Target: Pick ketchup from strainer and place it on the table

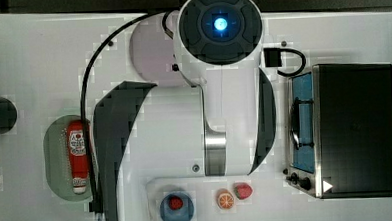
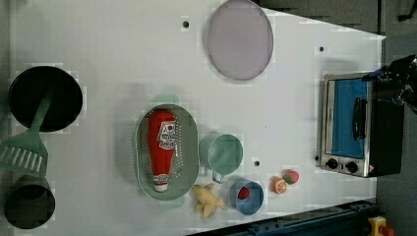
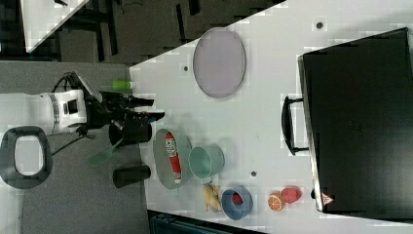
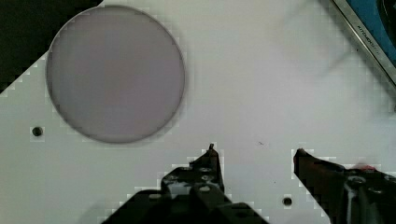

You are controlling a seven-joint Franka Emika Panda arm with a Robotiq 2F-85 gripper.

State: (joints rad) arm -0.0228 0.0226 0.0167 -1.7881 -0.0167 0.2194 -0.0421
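The ketchup needs to move from the strainer onto the table. My gripper should grab it by its labeled body (image 2: 165, 131) next.
The ketchup (image 2: 162, 145), a red bottle with a white label and cap, lies lengthwise in the pale green strainer (image 2: 188, 142). The top view shows the ketchup (image 1: 78, 154) and strainer (image 1: 56, 154) at its left, beside the arm's dark shadow. In the right view the gripper (image 3: 155, 108) hangs above the white table (image 2: 123, 49), apart from the ketchup (image 3: 173, 157) in the strainer (image 3: 160, 158). In the wrist view the gripper (image 4: 256, 154) is open, nothing between its dark fingers (image 4: 212, 161), with bare table beneath.
A greyish-lilac plate (image 2: 240, 39) lies near the back. A green cup (image 2: 221, 154), knobbly yellow toy (image 2: 207, 200), blue bowl (image 2: 247, 197), orange slice (image 2: 279, 185) and strawberry (image 2: 290, 176) sit near the strainer. A toaster oven (image 2: 351, 123), black pan (image 2: 44, 98) and green spatula (image 2: 27, 147) flank the table.
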